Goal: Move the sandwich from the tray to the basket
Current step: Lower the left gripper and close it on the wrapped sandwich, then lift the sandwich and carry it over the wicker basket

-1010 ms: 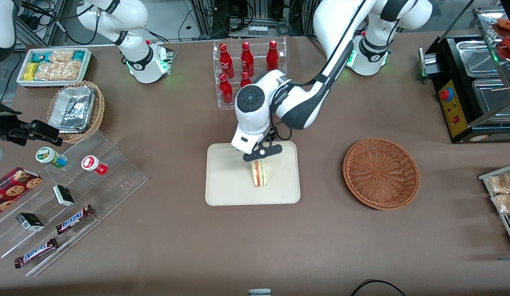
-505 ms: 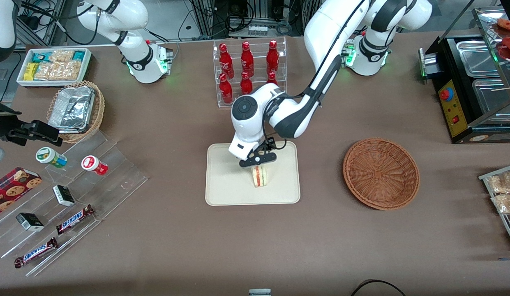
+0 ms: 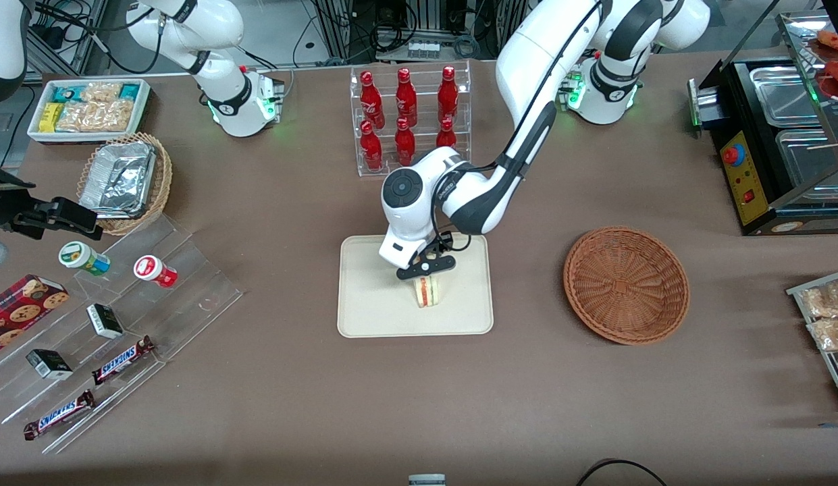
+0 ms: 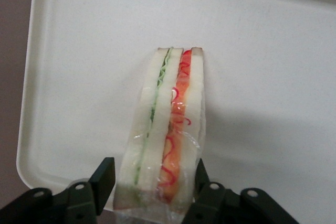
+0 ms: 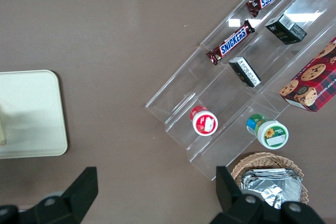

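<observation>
Next, my gripper grabs the sandwich by the loose end of its clear wrapper (image 4: 149, 213), to place the sandwich in the wicker basket.
My gripper (image 3: 425, 267) is over the white tray (image 3: 378, 310), at the end of the wrapped sandwich (image 3: 427, 293) farther from the front camera, partly covering it there. In the left wrist view the gripper (image 4: 156, 161) stands open, one finger on each side of the sandwich (image 4: 167, 129), with a gap showing beside one finger. The sandwich lies on the tray (image 4: 84, 51), its layers of white bread, green and orange-red filling facing up. The round brown wicker basket (image 3: 626, 285) sits beside the tray, toward the working arm's end.
A clear rack of red bottles (image 3: 406, 98) stands farther from the front camera than the tray. Toward the parked arm's end are a stepped clear shelf (image 3: 209, 297) with snacks and a basket holding a foil pack (image 3: 118, 180). An oven (image 3: 773, 169) stands toward the working arm's end.
My gripper has moved slightly nearer the front camera and a little toward the parked arm's end, covering more of the sandwich. The sandwich and tray have stayed in place.
</observation>
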`<action>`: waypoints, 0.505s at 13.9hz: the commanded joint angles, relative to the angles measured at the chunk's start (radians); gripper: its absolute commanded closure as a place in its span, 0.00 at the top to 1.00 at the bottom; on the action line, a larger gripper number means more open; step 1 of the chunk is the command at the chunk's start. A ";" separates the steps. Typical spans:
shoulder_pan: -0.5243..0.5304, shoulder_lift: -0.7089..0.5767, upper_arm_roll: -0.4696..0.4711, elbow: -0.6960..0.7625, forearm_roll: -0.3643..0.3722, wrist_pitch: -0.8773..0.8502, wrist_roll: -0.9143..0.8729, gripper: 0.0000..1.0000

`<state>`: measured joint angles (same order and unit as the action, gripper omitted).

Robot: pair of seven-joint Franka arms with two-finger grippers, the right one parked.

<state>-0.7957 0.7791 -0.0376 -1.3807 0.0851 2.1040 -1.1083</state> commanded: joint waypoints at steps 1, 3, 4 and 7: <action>-0.013 0.011 0.015 0.029 0.012 0.001 -0.036 0.00; -0.007 -0.024 0.016 0.031 0.002 -0.018 -0.038 0.00; 0.003 -0.067 0.016 0.031 -0.005 -0.042 -0.041 0.00; 0.053 -0.182 0.025 0.025 -0.038 -0.183 -0.079 0.00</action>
<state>-0.7703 0.6971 -0.0203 -1.3269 0.0638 1.9991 -1.1494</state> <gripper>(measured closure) 0.758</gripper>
